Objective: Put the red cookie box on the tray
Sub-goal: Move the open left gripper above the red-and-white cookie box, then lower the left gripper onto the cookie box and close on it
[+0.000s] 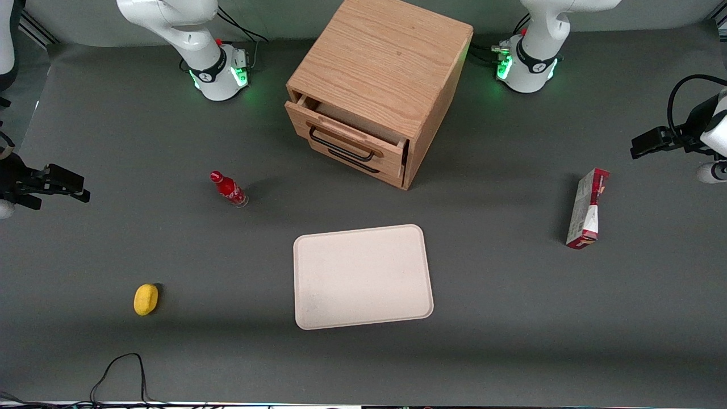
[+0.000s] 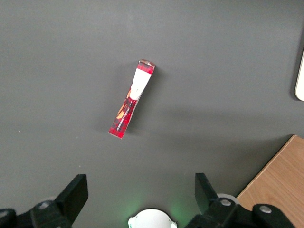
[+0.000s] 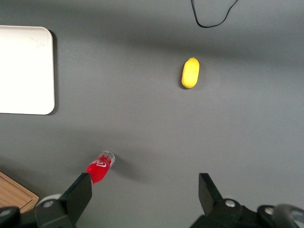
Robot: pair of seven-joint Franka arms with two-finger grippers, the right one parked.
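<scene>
My gripper is going to grab the red cookie box [image 1: 586, 209] next, across the middle of its length [image 1: 593, 205], to keep both ends level, because the box is long and thin.
The red cookie box [image 1: 586, 209], long and thin with white and grey panels, rests on its narrow side on the grey table toward the working arm's end. In the left wrist view the red cookie box [image 2: 130, 99] lies well below the camera, apart from the fingers. My left gripper [image 1: 642, 146] hangs in the air, farther from the front camera than the box and not touching it. The gripper [image 2: 141, 190] is open wide with nothing between its fingers. The pale beige tray [image 1: 362, 276] lies flat and bare at mid-table, nearer the front camera than the cabinet; the tray's rim [image 2: 300, 80] just shows.
A wooden drawer cabinet [image 1: 377, 85] stands mid-table with its top drawer slightly open. A small red bottle [image 1: 228, 189] and a yellow oval object [image 1: 146, 299] sit toward the parked arm's end. A black cable [image 1: 122, 369] loops at the table's near edge.
</scene>
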